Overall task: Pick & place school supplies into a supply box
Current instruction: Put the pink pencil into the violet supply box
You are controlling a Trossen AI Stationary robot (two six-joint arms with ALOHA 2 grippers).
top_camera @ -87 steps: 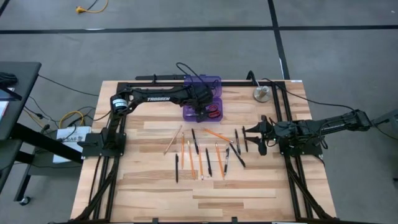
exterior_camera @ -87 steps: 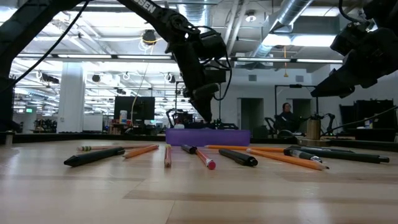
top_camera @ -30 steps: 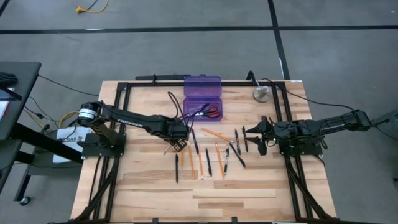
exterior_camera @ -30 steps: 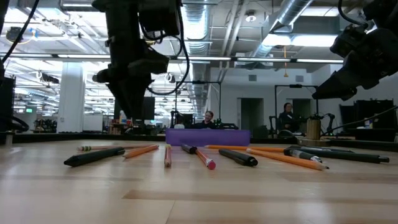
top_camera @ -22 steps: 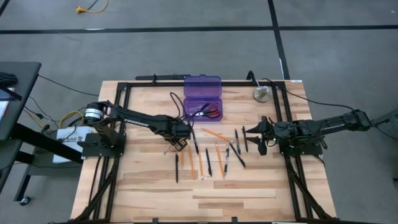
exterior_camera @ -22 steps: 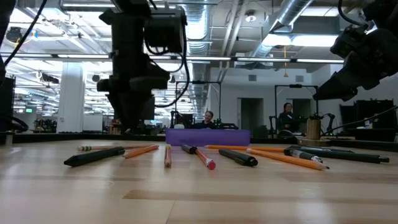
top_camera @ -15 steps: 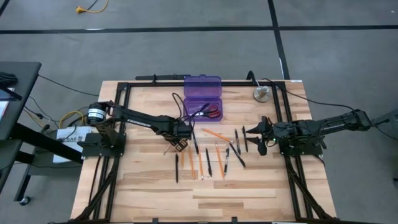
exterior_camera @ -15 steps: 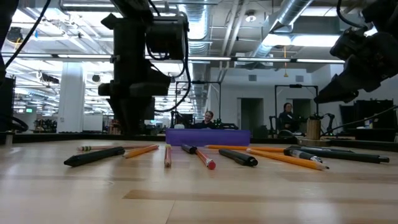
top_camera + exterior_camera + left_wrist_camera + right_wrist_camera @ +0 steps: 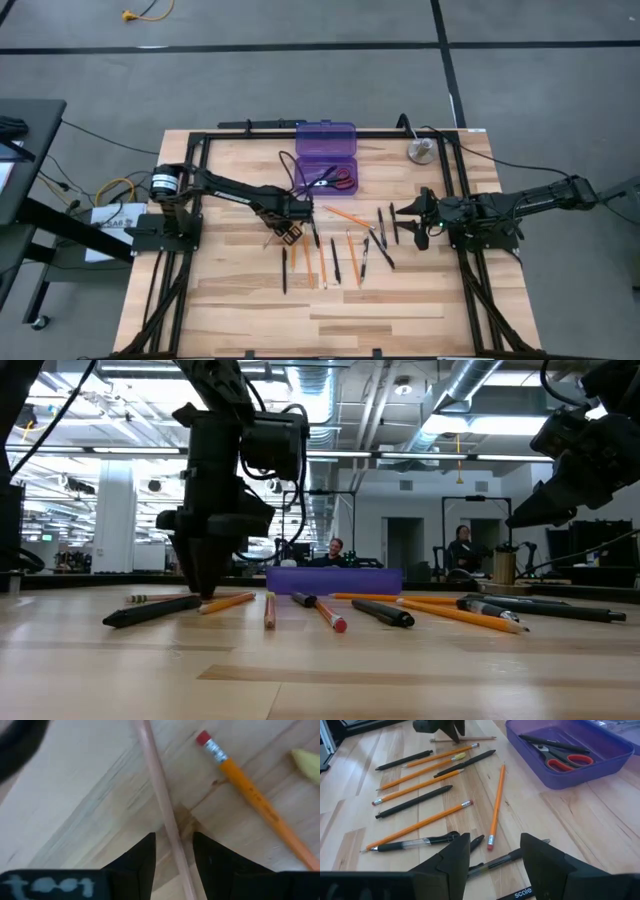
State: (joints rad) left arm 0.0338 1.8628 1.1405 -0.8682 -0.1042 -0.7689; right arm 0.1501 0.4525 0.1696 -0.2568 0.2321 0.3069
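The left gripper grabs the pale wooden pencil's body (image 9: 171, 833) next, and then carries the pencil into the purple supply box.
Pencils and pens (image 9: 335, 250) lie scattered on the wooden table's middle. A pale wooden pencil (image 9: 162, 802) lies flat on the boards. My left gripper (image 9: 287, 232) points down over it, open, one finger on either side (image 9: 172, 842) and low over the table (image 9: 205, 592). An orange pencil with a red eraser (image 9: 250, 795) lies beside it. The purple supply box (image 9: 326, 172) stands open at the far middle, with red-handled scissors (image 9: 565, 760) and a black pen inside. My right gripper (image 9: 495, 840) waits open at the table's right (image 9: 412, 225).
A round silver disc (image 9: 420, 151) sits at the far right, beside the box. The box's lid (image 9: 325, 133) lies open toward the far edge. Black frame rails run along the table's left, right and far sides. Bare boards lie toward the near edge (image 9: 330, 315).
My left gripper has sunk toward the table and moved only slightly across it, coming down over the pale pencil. Its fingers have stayed apart. The pencils and pens have not moved.
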